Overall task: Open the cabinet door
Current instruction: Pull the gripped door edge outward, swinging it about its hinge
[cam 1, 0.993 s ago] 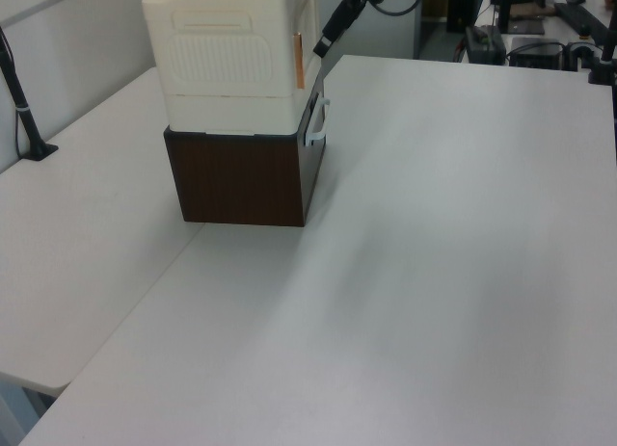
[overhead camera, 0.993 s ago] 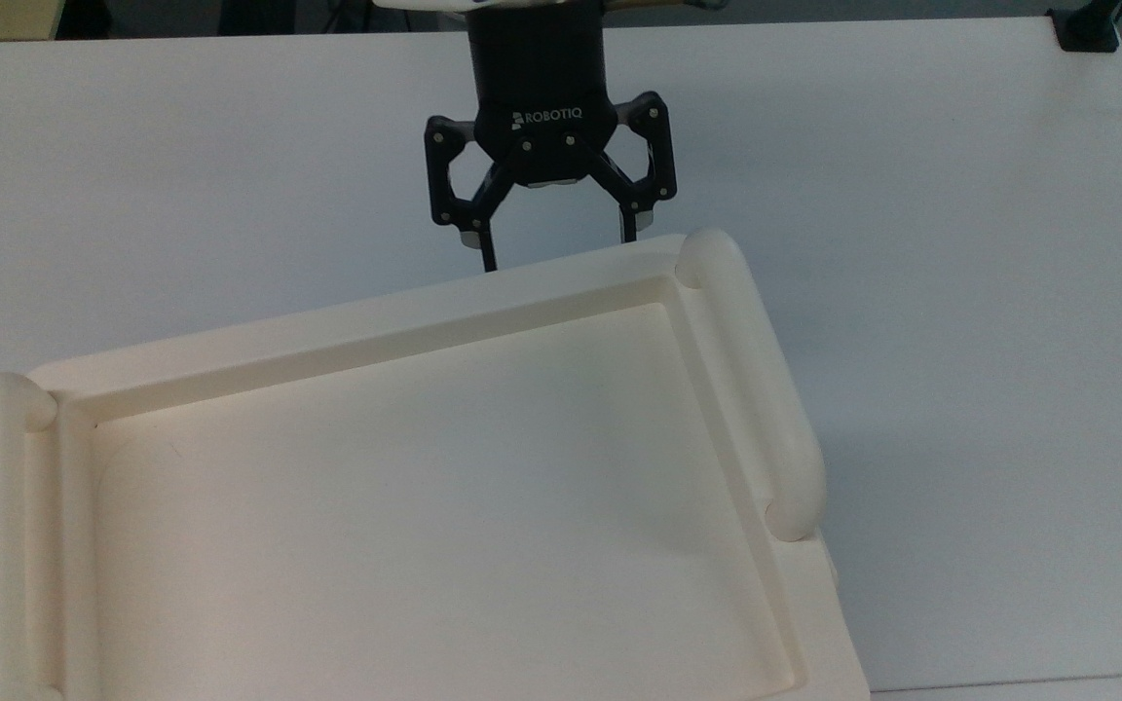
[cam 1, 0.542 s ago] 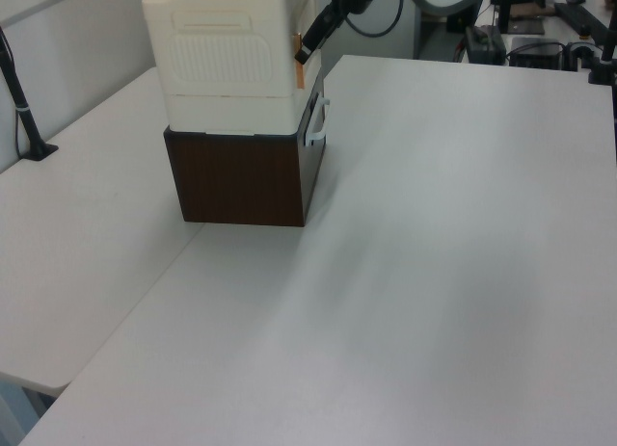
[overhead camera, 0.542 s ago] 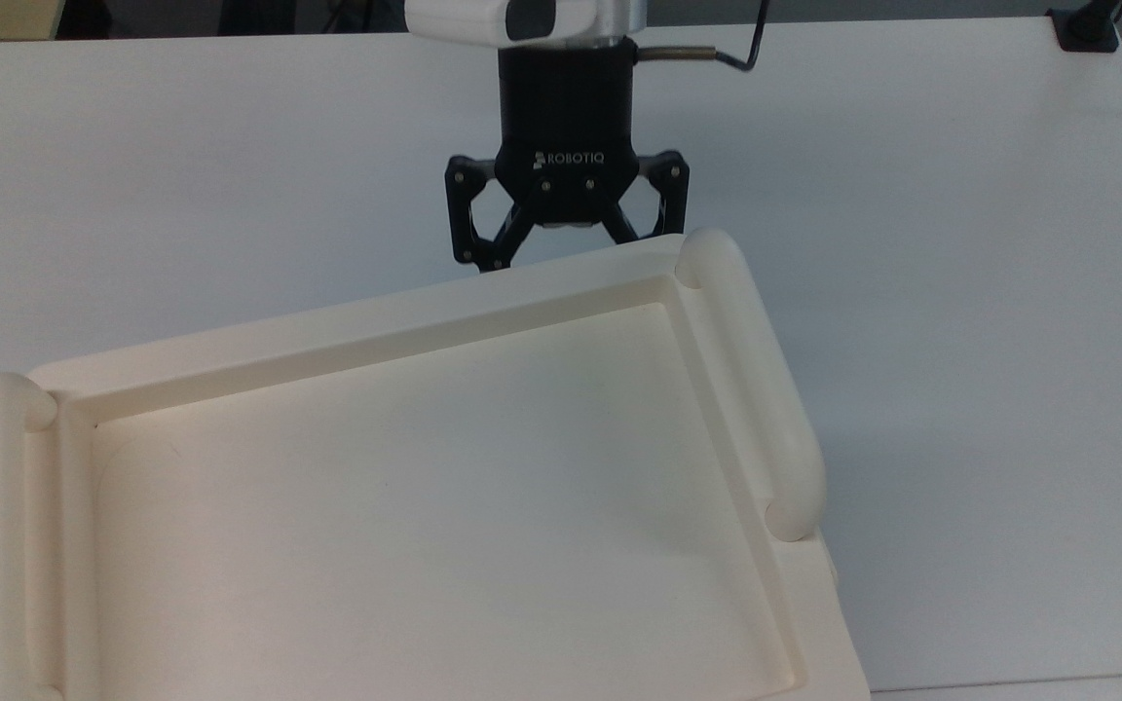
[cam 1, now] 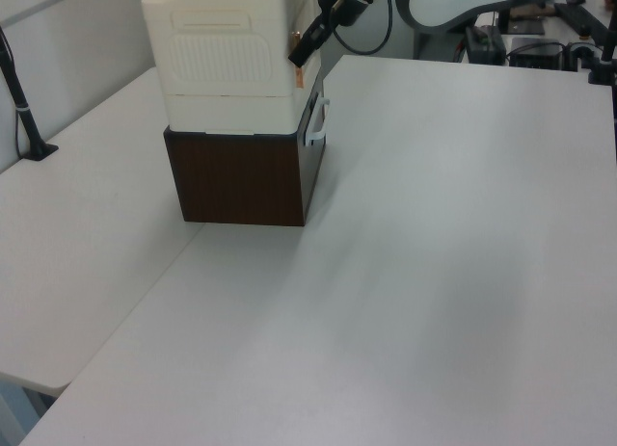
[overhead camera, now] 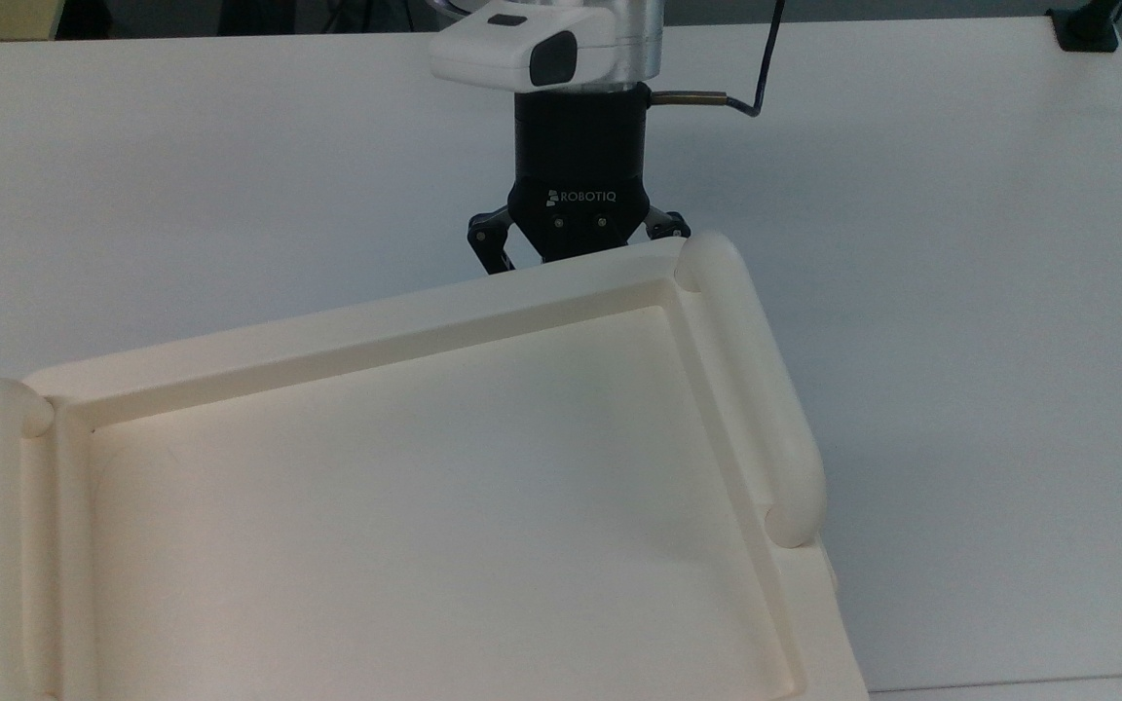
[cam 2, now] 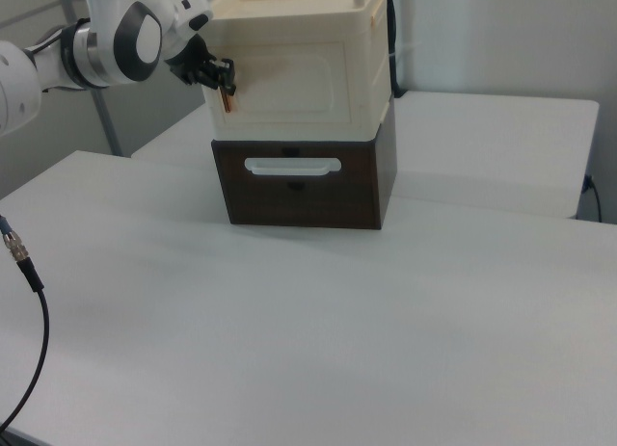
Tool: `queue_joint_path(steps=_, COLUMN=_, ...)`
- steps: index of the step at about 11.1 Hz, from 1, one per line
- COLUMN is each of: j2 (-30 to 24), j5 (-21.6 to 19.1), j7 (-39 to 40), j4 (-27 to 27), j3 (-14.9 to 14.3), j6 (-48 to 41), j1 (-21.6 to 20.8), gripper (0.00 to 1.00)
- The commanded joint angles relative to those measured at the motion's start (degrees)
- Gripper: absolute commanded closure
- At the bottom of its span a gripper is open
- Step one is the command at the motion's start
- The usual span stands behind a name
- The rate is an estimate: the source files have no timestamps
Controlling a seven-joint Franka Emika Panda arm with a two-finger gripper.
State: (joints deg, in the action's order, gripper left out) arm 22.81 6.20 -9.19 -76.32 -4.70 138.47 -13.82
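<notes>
My gripper should swing the cream cabinet open, so next it needs to grab the cabinet door (cam 1: 311, 72) by its slim reddish handle (cam 1: 300, 73).
The cream cabinet (cam 2: 299, 22) stands on a dark brown drawer box (cam 2: 299, 191). The cabinet door (cam 2: 301, 78) is a flat cream panel and lies flush with the front. Its slim reddish handle (cam 2: 226, 100) runs along the door's edge at the right view's left. My gripper (cam 2: 218, 78) sits right at that handle's upper end. In the top view my gripper (overhead camera: 576, 243) dips behind the rim of the recessed cabinet top (overhead camera: 376, 336), linkages drawing inward, tips hidden. In the left view my gripper (cam 1: 303, 53) meets the handle (cam 1: 300, 73) at the cabinet's corner.
The drawer box has a white pull handle (cam 2: 292, 165). A black clamp post (cam 1: 23, 109) stands at the left view's left table edge. A loose cable (cam 2: 24, 273) hangs at the right view's left. White table (cam 1: 434, 273) stretches around the cabinet.
My gripper has come down and in toward the cabinet front, so its fingers have sunk behind the top rim and it has reached the door handle. The door has not moved.
</notes>
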Motion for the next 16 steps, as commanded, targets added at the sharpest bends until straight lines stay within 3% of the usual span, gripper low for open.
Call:
queue_joint_path(steps=1, j2=0.31, j5=1.62, j7=-1.44, j4=1.18, j3=-1.37, j6=1.37, j1=-0.33, gripper=1.00)
queue_joint_path(steps=3, j2=-1.45, j5=2.24, j7=-1.18, j4=0.82, j3=-1.28, j6=0.93, j1=0.02, gripper=1.00)
queue_joint_path(steps=6, j2=-6.98, j5=1.72, j7=0.39, j4=-4.96, j3=-1.19, j6=-1.60, j1=0.20, gripper=1.00)
queue_joint_path(steps=12, j2=-10.24, j5=-3.21, j7=11.90, j4=-5.16, j3=-1.37, j6=-26.70, j1=1.68, gripper=0.99)
queue_joint_path(steps=14, j2=-13.13, j5=-3.38, j7=17.34, j4=-5.15, j3=-1.37, j6=-36.73, j1=6.33, gripper=0.82)
queue_joint_path(steps=15, j2=-14.45, j5=-3.38, j7=20.67, j4=-5.15, j3=-1.45, j6=-41.13, j1=9.49, gripper=0.54)
queue_joint_path(steps=16, j2=-15.60, j5=-3.38, j7=20.71, j4=-4.89, j3=-1.46, j6=-44.65, j1=11.87, gripper=0.01)
